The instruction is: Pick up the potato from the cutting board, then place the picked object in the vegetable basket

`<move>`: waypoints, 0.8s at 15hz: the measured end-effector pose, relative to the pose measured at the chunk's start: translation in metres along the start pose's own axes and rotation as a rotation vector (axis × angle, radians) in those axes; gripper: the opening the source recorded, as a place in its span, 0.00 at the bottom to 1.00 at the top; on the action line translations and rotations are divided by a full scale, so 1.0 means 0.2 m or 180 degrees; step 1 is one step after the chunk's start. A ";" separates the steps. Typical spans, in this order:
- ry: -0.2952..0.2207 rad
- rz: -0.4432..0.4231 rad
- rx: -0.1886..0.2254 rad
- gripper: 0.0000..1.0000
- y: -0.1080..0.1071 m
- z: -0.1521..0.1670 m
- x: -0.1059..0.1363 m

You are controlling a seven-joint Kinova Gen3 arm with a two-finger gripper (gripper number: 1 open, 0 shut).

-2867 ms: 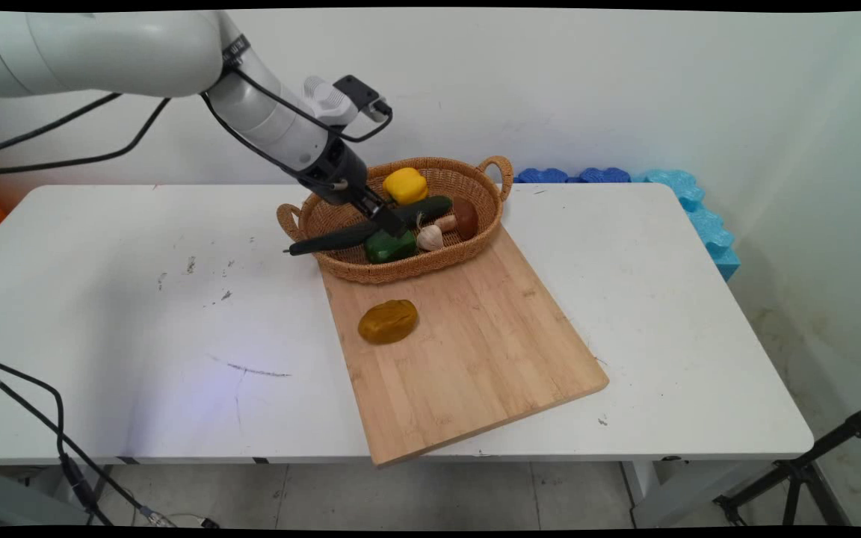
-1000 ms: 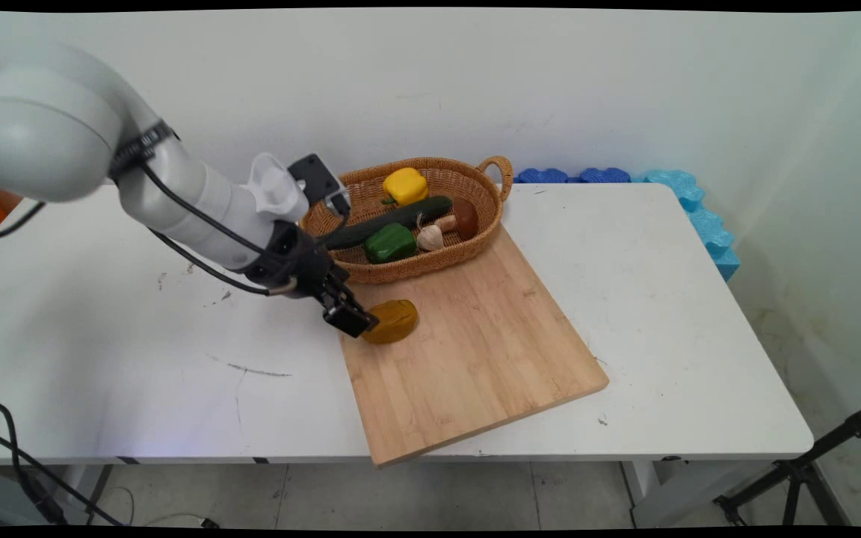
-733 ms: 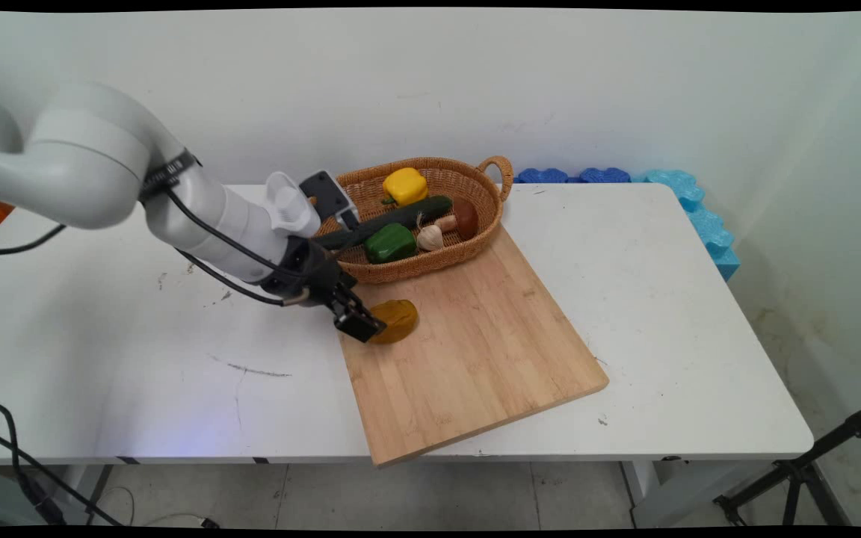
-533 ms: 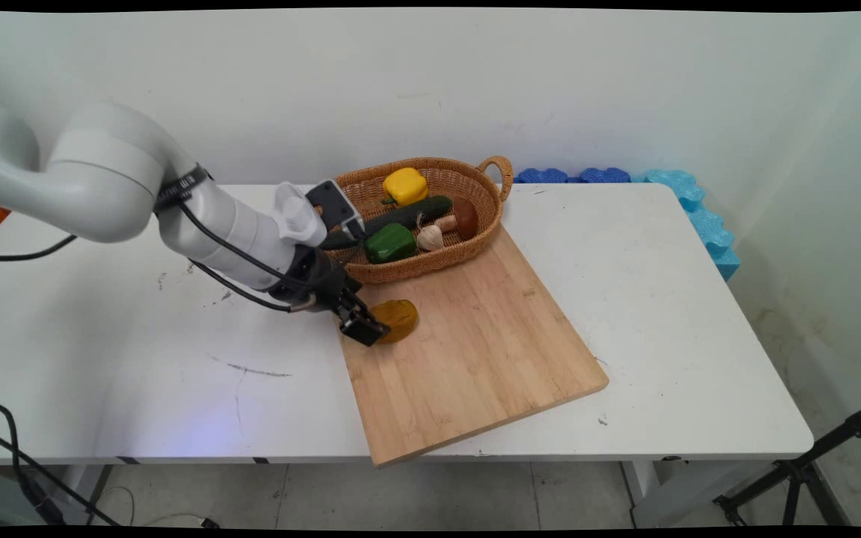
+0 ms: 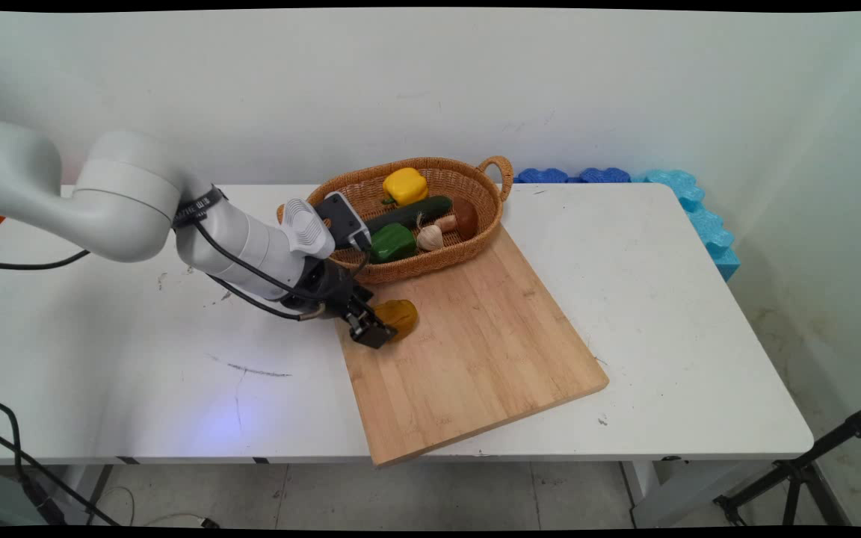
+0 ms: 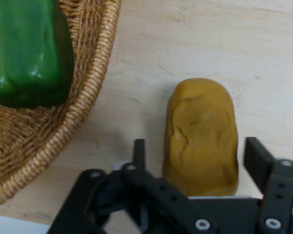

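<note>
Next, my gripper should grab the brownish-yellow potato's long sides. Then the potato can go into the wicker basket.
A brown-yellow potato (image 5: 400, 317) (image 6: 202, 136) lies on the wooden cutting board (image 5: 475, 351) near its far left corner. My gripper (image 5: 374, 331) (image 6: 198, 163) is open and low over the board, one finger on each side of the potato's near end; the fingers (image 6: 256, 156) stand apart from its skin. In the hand view the potato lies lengthwise between the fingers. Just beyond stands the wicker basket (image 5: 475, 243) (image 6: 83, 105) holding a green pepper (image 5: 393, 240) (image 6: 27, 48).
The basket also holds a yellow pepper (image 5: 405, 184), a dark cucumber (image 5: 412, 211), a garlic bulb (image 5: 430, 237) and a brown mushroom (image 5: 463, 217). Blue foam pieces (image 5: 688, 205) lie along the wall at the table's far right. A tripod leg (image 5: 812, 463) stands at lower right.
The arm left the basket, swung down to the board, and has kept sliding right and lower, bringing the open fingers around the potato's near end. The potato has not moved.
</note>
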 end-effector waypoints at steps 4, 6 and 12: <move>0.0032 -0.0011 0.0012 0.00 -0.01 0.02 0.00; 0.0058 -0.0013 0.0003 0.00 -0.01 0.02 0.01; 0.0185 -0.0026 -0.0086 0.00 -0.02 -0.09 0.18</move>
